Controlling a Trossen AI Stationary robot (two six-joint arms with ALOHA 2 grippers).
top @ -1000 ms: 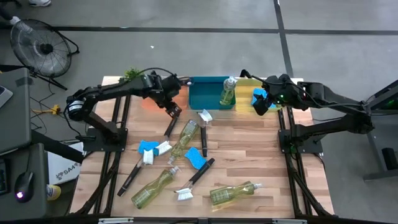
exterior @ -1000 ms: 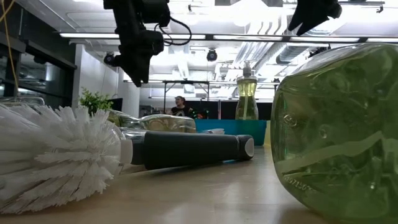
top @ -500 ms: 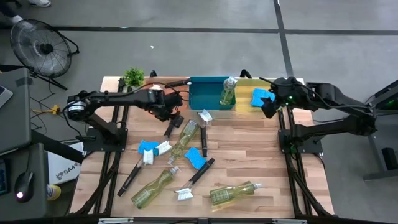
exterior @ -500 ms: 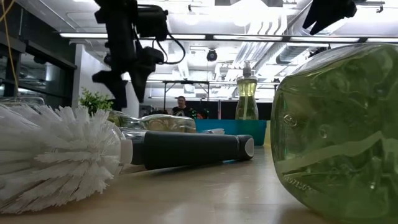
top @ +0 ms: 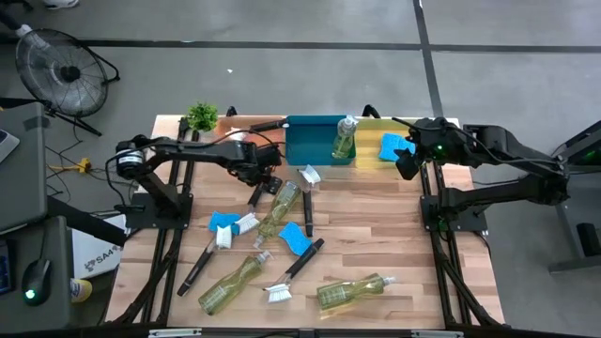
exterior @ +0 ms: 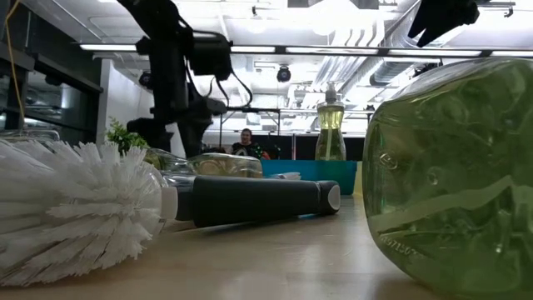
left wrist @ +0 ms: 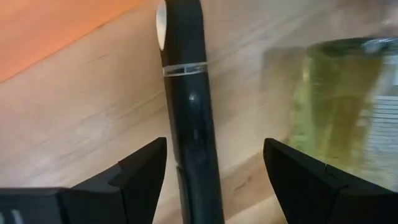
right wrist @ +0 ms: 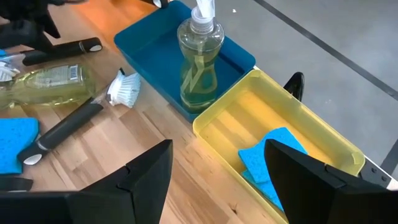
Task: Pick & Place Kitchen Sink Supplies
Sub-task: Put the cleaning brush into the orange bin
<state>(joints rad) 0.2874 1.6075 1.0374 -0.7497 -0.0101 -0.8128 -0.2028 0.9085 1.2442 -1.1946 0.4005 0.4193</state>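
Next, my left gripper grabs the brush by its black handle to sort the brush into the orange bin.
My left gripper (top: pixel 258 176) stands open low over the table, fingers pointing down. A black brush handle (left wrist: pixel 189 124) runs between its two fingers with a gap on each side, its capped free end (left wrist: pixel 160 25) toward the orange tray (left wrist: pixel 56 31). A bottle of yellow-green liquid (left wrist: pixel 342 106) lies just beside it. My right gripper (top: pixel 406 161) waits open above the yellow tray (right wrist: pixel 224 134), where a blue sponge (right wrist: pixel 273 155) lies. Another bottle (right wrist: pixel 199 59) stands upright in the blue tray (right wrist: pixel 146 34).
More bottles (top: pixel 230 282) (top: pixel 352 291), blue sponges (top: pixel 223 222) (top: pixel 294 237) and brushes (top: pixel 307 192) (top: pixel 296 268) lie scattered on the wooden table. A green potted plant (top: pixel 201 115) stands at the far left corner. Close to the low camera lie a brush head (exterior: pixel 75 208) and a bottle (exterior: pixel 454 175).
My left gripper has come down toward the black brush handle, shifting a little toward the table's near edge. It rolled about its pointing line, and its fingers have opened wider. The brush and bottles have stayed where they were.
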